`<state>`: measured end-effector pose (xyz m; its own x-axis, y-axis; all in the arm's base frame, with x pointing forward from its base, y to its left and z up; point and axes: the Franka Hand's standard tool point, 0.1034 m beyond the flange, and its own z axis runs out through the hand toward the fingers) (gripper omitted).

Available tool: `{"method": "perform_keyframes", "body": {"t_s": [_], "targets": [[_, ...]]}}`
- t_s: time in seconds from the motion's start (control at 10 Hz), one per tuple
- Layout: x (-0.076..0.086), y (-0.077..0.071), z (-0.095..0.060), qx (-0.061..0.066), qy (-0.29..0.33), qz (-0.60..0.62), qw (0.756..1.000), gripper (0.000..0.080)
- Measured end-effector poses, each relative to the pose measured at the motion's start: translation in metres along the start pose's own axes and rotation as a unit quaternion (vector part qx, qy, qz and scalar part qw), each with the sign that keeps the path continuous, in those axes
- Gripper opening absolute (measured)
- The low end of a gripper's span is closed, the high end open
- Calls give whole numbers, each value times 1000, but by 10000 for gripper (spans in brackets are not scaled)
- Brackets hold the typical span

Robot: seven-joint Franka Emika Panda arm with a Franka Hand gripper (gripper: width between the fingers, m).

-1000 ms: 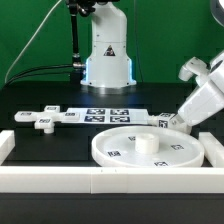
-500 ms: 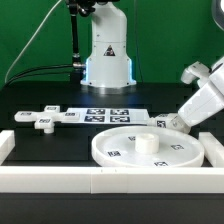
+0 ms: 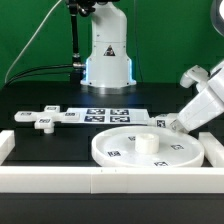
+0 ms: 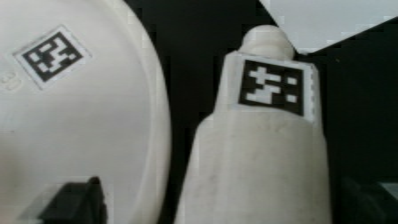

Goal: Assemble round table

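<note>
My gripper grabs the leg by its thick plain body (image 4: pixel 260 170) next, and the leg's narrow tip stays free to fit the disc's centre part.
The large round disc (image 3: pixel 143 149) lies flat at the front middle, a short hub at its centre. The cylindrical leg (image 3: pixel 161 123) lies on the black table just off the disc's far right edge. My gripper (image 3: pixel 171 124) reaches down to it from the exterior view's right. In the wrist view the leg (image 4: pixel 267 120), with its tag facing the camera, lies between the jaws of my gripper (image 4: pixel 217 203). A gap shows between the leg and one dark fingertip (image 4: pixel 71 200), so the jaws are open. The disc's rim (image 4: pixel 71 110) lies beside it. The cross-shaped base (image 3: pixel 43 118) lies at the exterior view's left.
The marker board (image 3: pixel 108 114) lies behind the disc. A white border wall (image 3: pixel 100 181) runs along the front, with raised ends at left (image 3: pixel 8 148) and right (image 3: pixel 213 150). The robot's base (image 3: pixel 107 55) stands at the back.
My gripper and arm have shifted a little lower. The leg has barely moved. The disc and the base have not moved.
</note>
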<state>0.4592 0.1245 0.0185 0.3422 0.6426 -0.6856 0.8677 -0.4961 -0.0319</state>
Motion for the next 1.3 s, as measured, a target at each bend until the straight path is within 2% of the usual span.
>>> {"method": "perform_keyframes", "body": {"t_s": [0.3,0.4,0.5,0.6,0.7,1.3], "targets": [[2,-3,6,2,-2,-3,1000,649],[2,-3,6,2,-2,-4,1000,538],[-3,-2,8,5,-10,-1,1000,480],[-4,-2,7,5,-11,-1,1000,480],[-3,-2,6,4,-10,-4,1000,406],[-8,5,0,4,-7,-41,999,407]]}}
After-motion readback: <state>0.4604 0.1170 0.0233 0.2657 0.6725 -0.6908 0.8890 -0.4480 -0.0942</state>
